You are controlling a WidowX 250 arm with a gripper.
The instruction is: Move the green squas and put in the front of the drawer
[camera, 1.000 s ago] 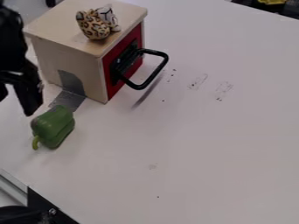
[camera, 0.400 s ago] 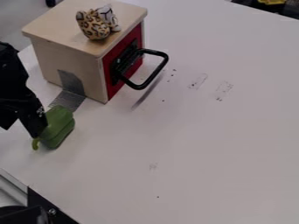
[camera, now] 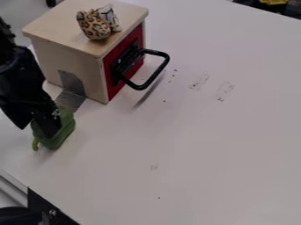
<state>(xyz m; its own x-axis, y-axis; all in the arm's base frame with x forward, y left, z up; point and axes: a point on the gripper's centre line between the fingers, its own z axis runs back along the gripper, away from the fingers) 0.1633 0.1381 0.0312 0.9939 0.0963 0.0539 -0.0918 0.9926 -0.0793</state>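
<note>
I need to move the squash to the front of the drawer, so next I need to grab the green squash (camera: 67, 125) around its plump body with my gripper.
The black gripper (camera: 38, 127) hangs at the left edge of the camera view, low over the green squash (camera: 67, 125), which looks like a bell pepper. Its fingers are apart: one covers the middle of the green piece, the other is to the left of it. The squash lies on the white table, its curved stem towards the lower left. Behind it stands a wooden box with a red drawer front (camera: 115, 90) and a black loop handle (camera: 159, 70). The drawer appears closed.
A leopard-patterned toy (camera: 94, 25) sits on top of the wooden box (camera: 61, 22). Grey tape (camera: 70, 100) runs from the box's side onto the white table (camera: 194, 145). Black and metal parts (camera: 44, 206) stand at the lower left corner.
The gripper has come down and to the right, from above and left of the squash to over it. The squash and the box have not moved.
</note>
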